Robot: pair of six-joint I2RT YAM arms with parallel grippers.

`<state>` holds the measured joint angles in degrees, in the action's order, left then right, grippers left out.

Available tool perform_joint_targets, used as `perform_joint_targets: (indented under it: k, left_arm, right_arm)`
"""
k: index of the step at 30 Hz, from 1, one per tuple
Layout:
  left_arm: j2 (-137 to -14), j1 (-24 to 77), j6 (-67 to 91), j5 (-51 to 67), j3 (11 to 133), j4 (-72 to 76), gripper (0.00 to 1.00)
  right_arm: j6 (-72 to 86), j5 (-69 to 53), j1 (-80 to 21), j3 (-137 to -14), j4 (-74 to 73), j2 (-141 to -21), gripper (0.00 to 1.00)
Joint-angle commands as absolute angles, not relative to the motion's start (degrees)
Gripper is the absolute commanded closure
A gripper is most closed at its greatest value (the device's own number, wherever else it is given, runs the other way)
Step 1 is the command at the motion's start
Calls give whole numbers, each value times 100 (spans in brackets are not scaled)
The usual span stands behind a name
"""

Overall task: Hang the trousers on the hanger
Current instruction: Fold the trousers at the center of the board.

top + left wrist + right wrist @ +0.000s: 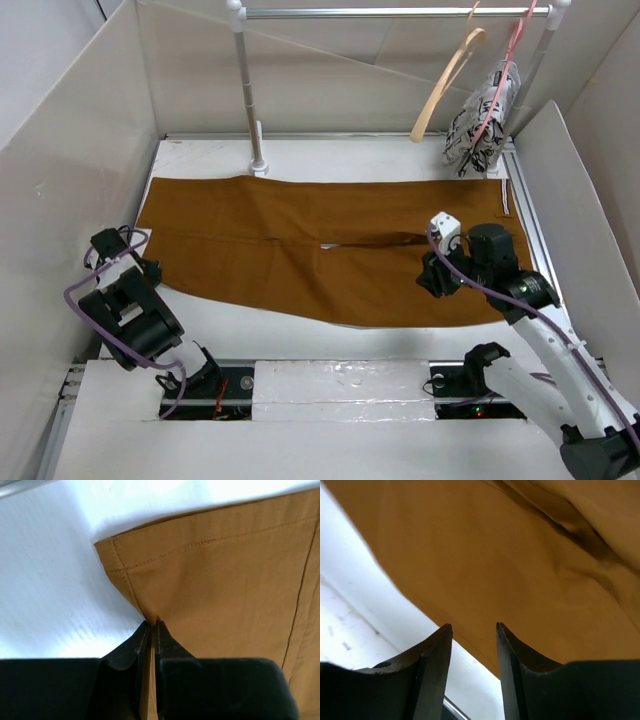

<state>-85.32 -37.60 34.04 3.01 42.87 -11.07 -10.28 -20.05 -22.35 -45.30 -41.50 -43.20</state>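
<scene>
My right gripper grabs the trousers' near edge at the waist end [456, 325] [476, 653] next, to fold them lengthwise for the hanger.
The rust-brown trousers [320, 248] lie flat across the white table, legs to the left, waistband with striped trim at the right. My left gripper [151, 623] is shut on the near hem edge of a trouser leg [220, 580]; in the top view it sits at the trousers' left near corner [150, 270]. My right gripper [473, 626] is open and empty, hovering over the trousers' near edge [485, 555] at the waist end, and it shows in the top view [435, 282]. The tan wooden hanger [447, 83] hangs on the rail at the back right.
A metal clothes rail [390, 13] on a post [248, 90] stands at the back. A pink hanger with black-and-white patterned cloth [484, 118] hangs beside the wooden one. White walls [70, 150] enclose the table on both sides.
</scene>
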Motion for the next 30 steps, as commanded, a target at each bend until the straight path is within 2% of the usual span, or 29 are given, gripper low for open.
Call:
perform_joint_targets:
  k: [1, 3, 5, 8, 12, 15, 16, 21, 23, 27, 30]
  left_arm:
    - [-7713, -3762, 3226, 351, 4385, -1572, 100]
    - [-7175, -3762, 3121, 282, 4604, -1950, 100]
    - [-6471, -3762, 3094, 98, 4815, -2503, 100]
    - [-5828, -3595, 3234, -246, 5053, -3082, 100]
    - [-5397, -3595, 3366, -308, 4764, -3419, 100]
    - [-5230, -3533, 3401, -45, 4799, -3279, 100]
    - [-5212, -3533, 3427, 400, 4842, -3217, 100]
    - [-5081, -2859, 3708, 1142, 5089, -2673, 100]
    - [-4914, -2612, 3911, 1485, 5115, -2523, 100]
    - [-4694, -2066, 4025, 1512, 5080, -2435, 100]
    - [-4614, -2004, 3929, 1398, 4949, -2338, 100]
  right_arm:
    - [-1055, -1644, -1733, -4685, -4710, -4315, 53]
    - [-1072, -1670, -1223, -4519, -4851, -4315, 48]
    - [-872, -1443, -1222, -4465, -4965, -4473, 43]
    - [-800, -1459, -1046, -4246, -4940, -4719, 43]
    - [-572, -1249, -1046, -4446, -5132, -5009, 46]
    - [-467, -713, -757, -4797, -5370, -5228, 49]
    - [-431, -616, -582, -4816, -5318, -5299, 49]
    - [-18, -756, 1289, -4483, -4888, -5949, 49]
    - [298, -248, 1834, -4421, -4878, -6161, 49]
    - [352, -35, 3686, -4500, -4756, -6635, 48]
    - [431, 200, 4209, -4535, -4581, -6969, 46]
